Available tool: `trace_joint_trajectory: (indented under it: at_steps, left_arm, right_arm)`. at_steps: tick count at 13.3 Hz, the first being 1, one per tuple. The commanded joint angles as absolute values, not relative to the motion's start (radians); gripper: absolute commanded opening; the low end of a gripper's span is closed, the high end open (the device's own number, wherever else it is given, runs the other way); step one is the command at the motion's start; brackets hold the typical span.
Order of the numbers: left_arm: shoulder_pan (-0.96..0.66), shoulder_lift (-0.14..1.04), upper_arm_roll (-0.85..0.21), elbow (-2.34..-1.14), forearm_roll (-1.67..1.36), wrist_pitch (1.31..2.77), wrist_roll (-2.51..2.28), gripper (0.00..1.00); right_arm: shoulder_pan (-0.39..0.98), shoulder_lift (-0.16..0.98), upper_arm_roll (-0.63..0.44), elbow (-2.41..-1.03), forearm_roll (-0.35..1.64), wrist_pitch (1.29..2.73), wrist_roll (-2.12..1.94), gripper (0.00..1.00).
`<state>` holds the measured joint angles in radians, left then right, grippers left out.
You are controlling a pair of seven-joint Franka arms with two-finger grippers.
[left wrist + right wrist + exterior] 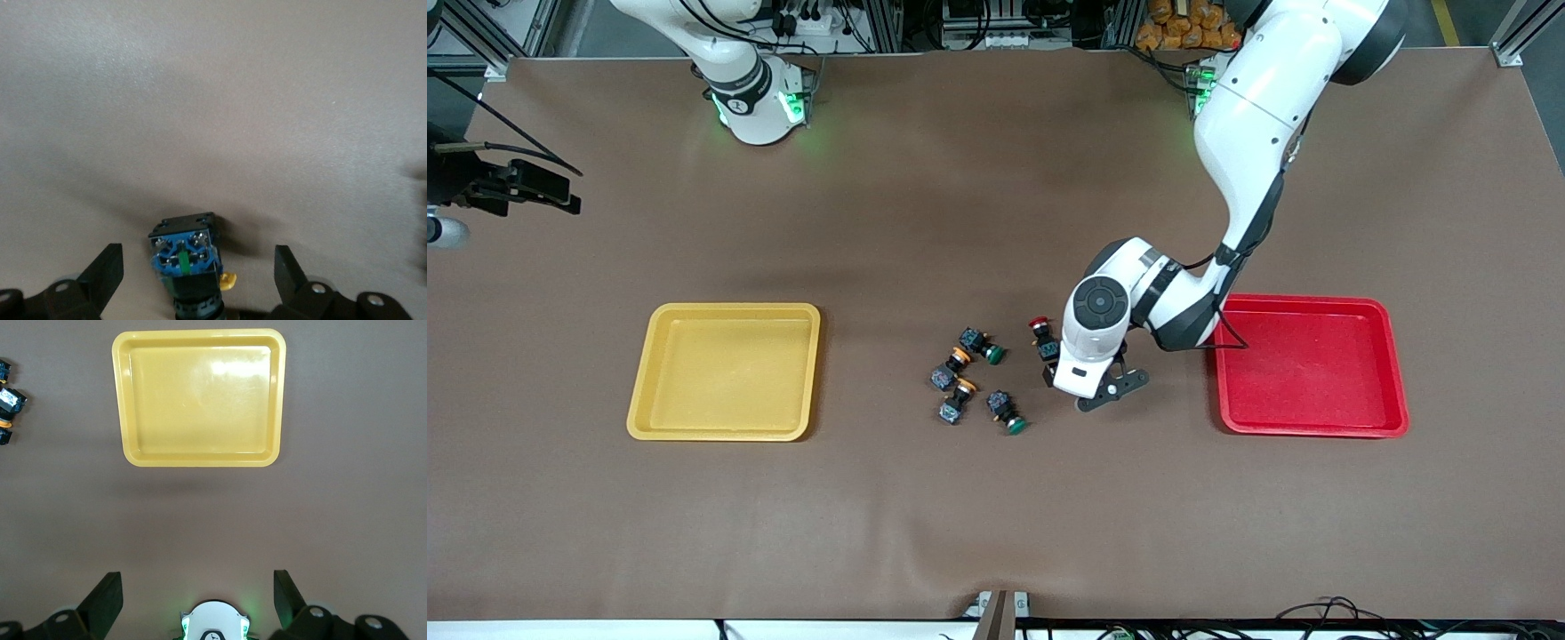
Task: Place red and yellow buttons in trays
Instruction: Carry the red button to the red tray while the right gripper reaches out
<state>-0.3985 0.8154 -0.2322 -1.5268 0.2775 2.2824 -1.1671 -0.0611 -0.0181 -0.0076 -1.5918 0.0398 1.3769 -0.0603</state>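
I need to close my left gripper on the switch. The gripper's fingers are beside the switch's blue body (185, 257) in the left wrist view, close to the table.
My left gripper (1069, 366) is low over the table between the cluster of switches and the red tray (1396, 373). In the left wrist view it (197, 277) is open, with a black-and-blue switch (185, 253) lying on the table between its fingers, untouched; that switch's cap is hidden. A red-capped button (1039, 325) lies beside the hand. Two yellow-capped buttons (959, 356) (966, 387) lie in the cluster. The yellow tray (725, 310) is empty and shows in the right wrist view (200, 459). My right gripper (197, 577) waits high up, open and empty.
Two green-capped switches (994, 355) (1014, 425) lie among the yellow ones. A black device with cables (511, 185) sits at the table's edge at the right arm's end. The right arm's base (756, 102) stands at the top.
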Motion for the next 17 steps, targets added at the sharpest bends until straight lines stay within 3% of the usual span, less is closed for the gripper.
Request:
trace_joint_trajectory:
  at_steps: [1,3,5,8,9,17]
  left_arm:
    - [-0.411,0.831,-0.224,-1.497,0.308,2.287,-1.197,0.87]
    - [-0.411,0.827,-0.224,-1.496,0.305,2.287,-1.197,0.56]
    - [-0.411,0.824,-0.224,-1.496,0.305,2.287,-1.197,0.36]
    - [-0.408,0.816,-0.224,-1.496,0.307,2.286,-1.193,0.14]
    - [-0.405,0.81,-0.224,-1.496,0.308,2.286,-1.187,0.1]
    - [-0.272,0.707,-0.232,-1.506,0.311,2.175,-0.925,0.09]
  right_arm:
    - [-0.072,-0.015,0.0,-1.58,0.044,1.361,-0.057,1.0]
    - [-0.071,-0.015,0.0,-1.58,0.044,1.362,-0.058,1.0]
    - [-0.069,-0.015,0.0,-1.58,0.044,1.362,-0.057,1.0]
    - [-0.067,-0.015,0.0,-1.58,0.044,1.362,-0.057,1.0]
    - [-0.069,-0.015,0.0,-1.582,0.044,1.359,-0.058,1.0]
    - [-0.042,-0.006,0.002,-1.583,0.078,1.365,-0.031,1.0]
